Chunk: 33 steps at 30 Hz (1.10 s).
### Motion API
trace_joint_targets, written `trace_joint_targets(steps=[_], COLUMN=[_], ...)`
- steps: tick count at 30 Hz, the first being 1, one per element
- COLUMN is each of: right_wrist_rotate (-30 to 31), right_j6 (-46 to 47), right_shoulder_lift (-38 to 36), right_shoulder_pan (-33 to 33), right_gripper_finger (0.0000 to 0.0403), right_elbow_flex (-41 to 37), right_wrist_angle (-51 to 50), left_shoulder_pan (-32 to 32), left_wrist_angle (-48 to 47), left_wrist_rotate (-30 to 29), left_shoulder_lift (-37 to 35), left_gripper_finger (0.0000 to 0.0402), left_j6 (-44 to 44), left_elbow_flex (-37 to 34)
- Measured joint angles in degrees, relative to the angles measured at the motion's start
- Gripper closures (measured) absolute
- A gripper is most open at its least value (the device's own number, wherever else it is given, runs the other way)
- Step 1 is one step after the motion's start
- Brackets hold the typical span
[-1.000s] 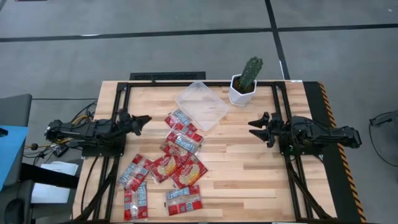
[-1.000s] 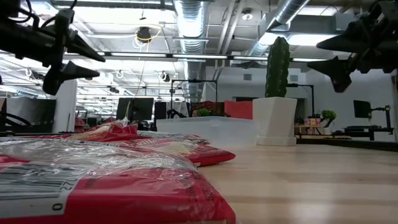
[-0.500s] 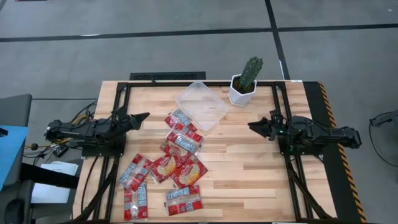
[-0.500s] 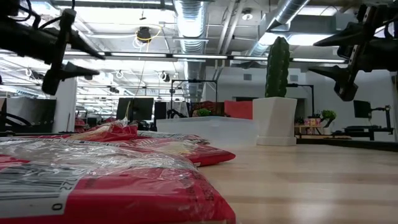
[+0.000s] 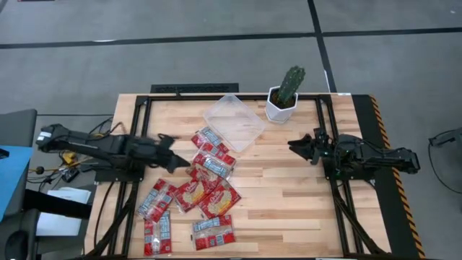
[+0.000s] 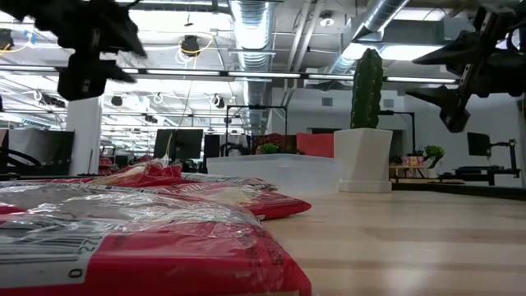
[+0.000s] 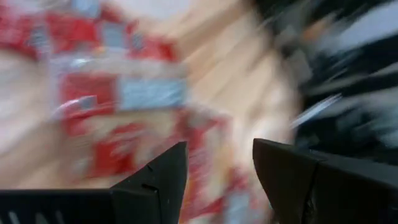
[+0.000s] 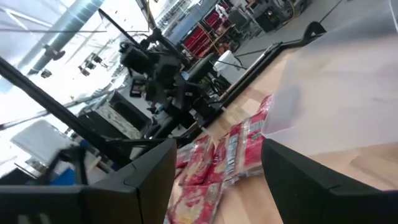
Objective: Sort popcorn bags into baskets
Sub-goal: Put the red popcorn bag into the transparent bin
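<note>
My left gripper grips a red popcorn bag by its edge next, to sort the bag into the clear basket (image 5: 233,121).
Several red popcorn bags with silvery ends lie flat and partly overlapping on the table's left-centre (image 5: 206,167), and they fill the foreground of the low view (image 6: 140,247). The clear basket (image 5: 233,121) rests on its base near the far edge, with nothing in it. My left gripper (image 5: 177,156) is open and hovers above the table just left of the nearest bags; its wrist view (image 7: 217,168) looks down on blurred bags (image 7: 118,93). My right gripper (image 5: 294,146) is open and waits in the air at the right (image 8: 217,180), (image 6: 427,74).
A white faceted pot with a green cactus (image 5: 283,101) stands right of the basket, near the far edge. Black frame rails (image 5: 328,137) run along the table's left, right and far sides. Bare wood (image 5: 289,209) lies between the bags and the right arm.
My left arm has reached out from the table's left edge toward the bags, rolling about its own axis and tipping downward; it is still moving, blurred. My right gripper has rolled about its axis in place. No bag has moved.
</note>
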Motion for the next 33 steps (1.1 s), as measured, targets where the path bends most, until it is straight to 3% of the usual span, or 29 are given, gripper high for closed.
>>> trace_joint_targets(steps=[4, 8, 13, 17, 23, 29, 33], right_wrist_rotate=[0.25, 0.63, 0.63, 0.63, 0.68, 0.72, 1.03], right_j6=[-3.62, -4.39, -4.38, -4.49, -4.49, -4.07, -3.82], right_shoulder_lift=[0.00, 0.00, 0.00, 0.00, 0.07, 0.05, 0.07], right_shoulder_pan=[-0.02, -0.03, -0.03, -0.04, -0.04, -0.04, -0.04], right_gripper_finger=[0.0143, 0.0143, 0.0143, 0.0143, 0.0143, 0.0143, 0.0143], right_elbow_flex=[0.00, 0.00, 0.00, 0.00, 0.00, 0.00, 0.00], right_wrist_angle=[-0.07, -0.13, -0.20, -0.23, -0.25, -0.27, -0.25], left_shoulder_pan=[-0.01, -0.01, -0.32, -1.23, -4.53, -6.84, -7.01], left_wrist_angle=[-13.98, -16.13, -17.07, -19.88, -16.28, -3.47, 2.76], left_wrist_rotate=[-0.44, 0.02, 4.49, 3.97, 2.48, 3.43, 0.01], left_shoulder_lift=[12.04, 20.40, 27.43, 31.49, 32.26, 32.19, 32.29], left_gripper_finger=[0.0229, 0.0205, 0.0138, 0.0084, 0.0066, 0.0065, 0.0065], left_j6=[12.74, 22.85, 24.73, 24.81, 26.48, 22.67, 21.11], left_elbow_flex=[9.69, 13.67, 13.02, 12.67, 11.90, 3.96, -0.95])
